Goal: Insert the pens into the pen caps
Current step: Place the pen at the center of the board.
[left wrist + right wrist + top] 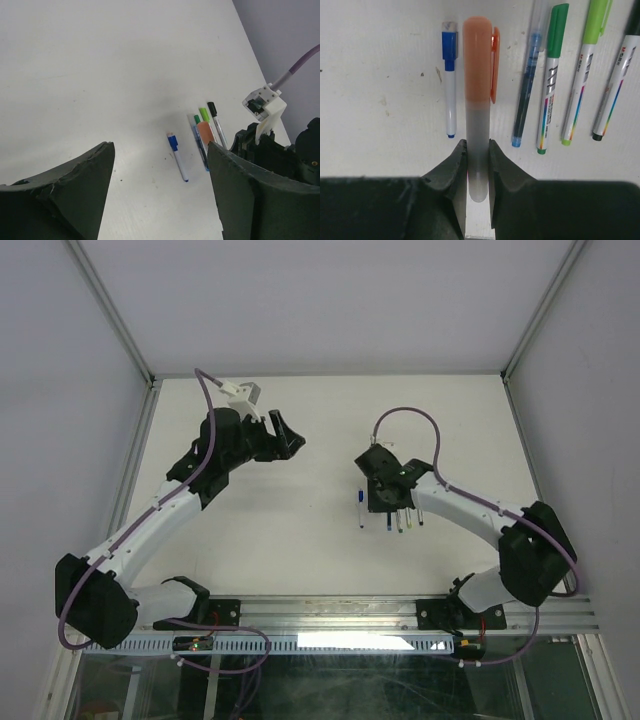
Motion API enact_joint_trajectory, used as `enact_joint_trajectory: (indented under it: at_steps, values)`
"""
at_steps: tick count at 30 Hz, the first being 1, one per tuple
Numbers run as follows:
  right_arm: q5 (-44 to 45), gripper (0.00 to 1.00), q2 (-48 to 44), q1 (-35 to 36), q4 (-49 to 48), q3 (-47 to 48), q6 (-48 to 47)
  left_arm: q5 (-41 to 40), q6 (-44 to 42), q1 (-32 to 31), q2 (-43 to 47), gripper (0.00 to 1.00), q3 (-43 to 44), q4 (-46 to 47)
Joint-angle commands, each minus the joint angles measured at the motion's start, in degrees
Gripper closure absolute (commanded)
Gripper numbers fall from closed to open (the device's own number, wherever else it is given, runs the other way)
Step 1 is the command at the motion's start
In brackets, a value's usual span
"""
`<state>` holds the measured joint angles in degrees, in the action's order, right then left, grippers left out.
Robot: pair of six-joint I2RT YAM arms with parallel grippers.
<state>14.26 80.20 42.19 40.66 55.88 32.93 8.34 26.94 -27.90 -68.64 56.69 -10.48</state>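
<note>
My right gripper should lower the pen to the table before it lets go. The pen's grey body is still well above the gap beside the dark blue pen and would drop loose.
My right gripper (478, 150) is shut on the grey barrel of a pen with an orange cap (479, 60) on it and holds it over the row of pens. On the table lie a small blue-capped pen (449, 75), a dark blue pen (526, 95), a dark-green-capped pen (550, 85), a light-green-capped pen (582, 75) and a black-ended pen (614, 97). In the top view the right gripper (388, 502) covers part of the row. My left gripper (285, 435) is open and empty, well left of the pens. Its wrist view shows the blue pen (176, 155) between its wide-open jaws.
The white table is bounded by an aluminium frame (140, 440) and grey walls. The right arm's wrist camera and purple cable (280, 85) show at the right of the left wrist view.
</note>
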Motion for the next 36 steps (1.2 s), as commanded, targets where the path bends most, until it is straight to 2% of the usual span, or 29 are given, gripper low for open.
enact_joint_trajectory:
  at_steps: [1, 6, 12, 19, 25, 36]
  values:
    - [4.9, 1.0, 6.4, -0.1, 0.8, 5.34, 1.77, -3.96, 2.05, 2.73, 2.05, 0.21, 0.53, -1.99]
    - [7.52, 1.0, 11.33, 0.21, 0.91, 6.88, 2.47, -3.84, 4.76, 5.8, 1.52, 0.01, 6.68, -8.57]
    - [9.14, 0.96, 14.4, 0.26, 1.36, 7.23, 2.5, -4.06, 5.94, 7.56, -0.29, 0.01, 19.38, -17.94]
    - [7.4, 0.93, 17.11, 0.26, -1.03, 6.17, 2.4, -1.36, 6.64, 10.06, -0.02, 0.01, 30.22, -21.29]
    - [3.08, 0.89, 18.51, 0.34, -3.81, 4.89, 2.73, -1.99, 7.57, 11.45, 2.18, 0.01, 32.29, -20.28]
    - [3.19, 0.76, 18.25, 0.3, -3.93, 3.08, 2.53, 1.99, 10.29, 13.89, 2.38, 0.01, 34.44, -18.27]
